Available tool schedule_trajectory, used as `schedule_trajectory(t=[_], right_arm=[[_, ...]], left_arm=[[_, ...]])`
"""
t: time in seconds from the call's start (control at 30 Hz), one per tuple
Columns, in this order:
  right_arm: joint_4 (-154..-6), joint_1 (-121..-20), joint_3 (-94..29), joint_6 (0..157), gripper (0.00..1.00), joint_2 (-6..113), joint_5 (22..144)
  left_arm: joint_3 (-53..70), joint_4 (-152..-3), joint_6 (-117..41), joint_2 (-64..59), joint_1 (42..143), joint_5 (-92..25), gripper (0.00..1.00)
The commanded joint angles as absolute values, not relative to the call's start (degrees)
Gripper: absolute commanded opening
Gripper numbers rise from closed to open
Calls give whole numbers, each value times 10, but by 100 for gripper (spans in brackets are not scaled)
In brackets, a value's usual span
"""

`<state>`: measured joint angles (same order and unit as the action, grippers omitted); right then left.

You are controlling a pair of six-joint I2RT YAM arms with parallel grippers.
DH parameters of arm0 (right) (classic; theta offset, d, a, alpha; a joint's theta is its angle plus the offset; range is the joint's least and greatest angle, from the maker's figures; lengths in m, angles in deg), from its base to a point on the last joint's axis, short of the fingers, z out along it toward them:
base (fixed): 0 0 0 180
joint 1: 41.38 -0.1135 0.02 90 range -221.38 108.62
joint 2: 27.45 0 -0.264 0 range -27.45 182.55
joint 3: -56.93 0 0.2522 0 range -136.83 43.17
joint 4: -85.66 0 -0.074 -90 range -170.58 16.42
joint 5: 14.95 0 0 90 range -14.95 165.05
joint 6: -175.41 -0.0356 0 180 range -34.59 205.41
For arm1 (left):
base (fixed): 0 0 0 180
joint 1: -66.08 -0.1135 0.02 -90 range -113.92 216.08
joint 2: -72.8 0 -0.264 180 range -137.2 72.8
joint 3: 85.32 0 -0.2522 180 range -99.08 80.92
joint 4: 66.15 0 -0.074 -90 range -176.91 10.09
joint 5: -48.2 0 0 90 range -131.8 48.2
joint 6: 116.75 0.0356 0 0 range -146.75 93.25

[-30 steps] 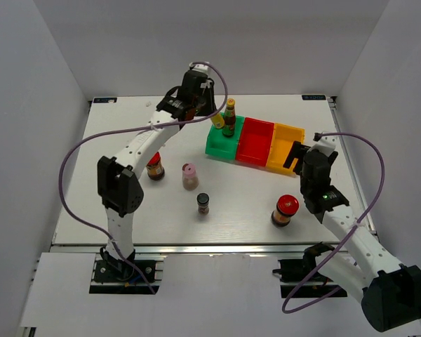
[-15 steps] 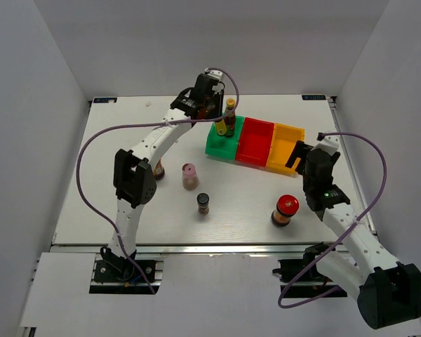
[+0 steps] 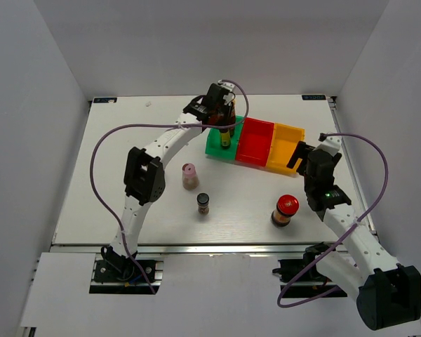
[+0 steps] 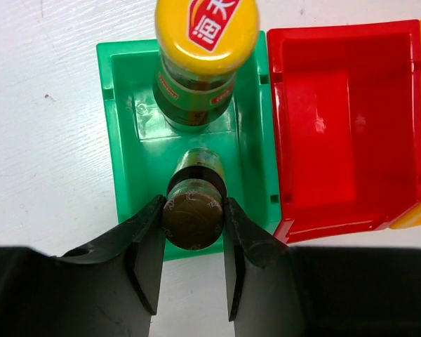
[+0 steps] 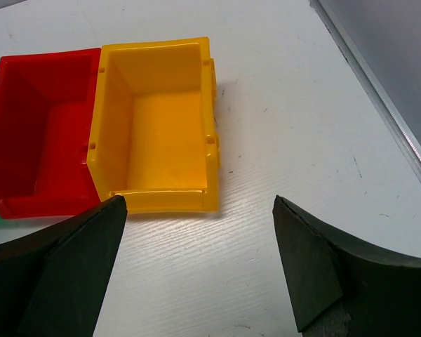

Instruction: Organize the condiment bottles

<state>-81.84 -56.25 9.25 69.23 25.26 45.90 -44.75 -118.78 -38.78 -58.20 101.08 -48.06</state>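
Note:
My left gripper is ready to open. The slim dark bottle's lower end is inside the green bin's sides, so the bottle would stay in the bin.
My left gripper [image 3: 223, 118] [image 4: 193, 202] is over the green bin [image 3: 213, 146] [image 4: 114, 140], shut on the brown cap of a slim dark bottle [image 4: 193, 217] standing in it. A second slim bottle with a yellow cap [image 4: 206, 28] stands in the same bin just beyond. From above, only one yellow-labelled bottle [image 3: 226, 137] shows under the gripper. A pink-lidded jar [image 3: 189, 175], a black-lidded jar [image 3: 203, 203] and a red-lidded jar [image 3: 284, 209] stand on the table. The other red-lidded jar is hidden behind my left arm. My right gripper [image 3: 295, 156] [image 5: 198, 205] is open and empty.
A red bin [image 3: 256, 144] [image 4: 344, 126] [image 5: 42, 133] and an orange bin [image 3: 284, 142] [image 5: 154, 126] sit right of the green one, both empty. My right gripper hovers just in front of the orange bin. White walls enclose the table on three sides.
My left gripper has moved right, from behind and left of the green bin to over it, lowering the brown-capped bottle it already held. My left arm now hides the left red-lidded jar. My right arm barely moved.

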Motion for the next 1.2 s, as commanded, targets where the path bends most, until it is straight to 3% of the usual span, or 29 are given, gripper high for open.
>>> schedule_trajectory(t=[0.0, 0.13, 0.17, 0.27, 0.4, 0.47, 0.5, 0.6, 0.8, 0.83, 1.03, 1.17], right_arm=[[-827, -558, 89, 685, 89, 243, 457], [-826, -559, 90, 683, 89, 244, 458], [-826, -559, 90, 684, 89, 243, 459], [-828, -558, 91, 682, 89, 243, 459], [-827, -557, 92, 683, 89, 242, 460], [-827, -557, 92, 682, 89, 242, 460], [-827, -557, 92, 682, 89, 242, 460], [-827, -557, 92, 682, 89, 243, 460], [-823, -557, 88, 689, 89, 246, 482], [-823, -556, 85, 690, 89, 245, 486], [-818, -557, 76, 706, 89, 241, 532], [-814, -557, 70, 713, 89, 239, 594]], left_arm=[[-487, -1172, -375, -574, 1021, -488, 0], [-493, -1181, -371, -582, 1024, -494, 22], [-493, -1182, -372, -583, 1024, -497, 36], [-494, -1186, -370, -582, 1024, -502, 43], [-496, -1188, -366, -582, 1024, -506, 45], [-497, -1188, -366, -583, 1025, -506, 52], [-497, -1190, -366, -584, 1025, -506, 61], [-497, -1189, -366, -581, 1026, -503, 69], [-500, -1188, -367, -570, 1026, -484, 76], [-500, -1188, -368, -564, 1026, -482, 98], [-467, -1192, -376, -515, 1026, -489, 98], [-357, -1169, -390, -421, 1025, -514, 98]])
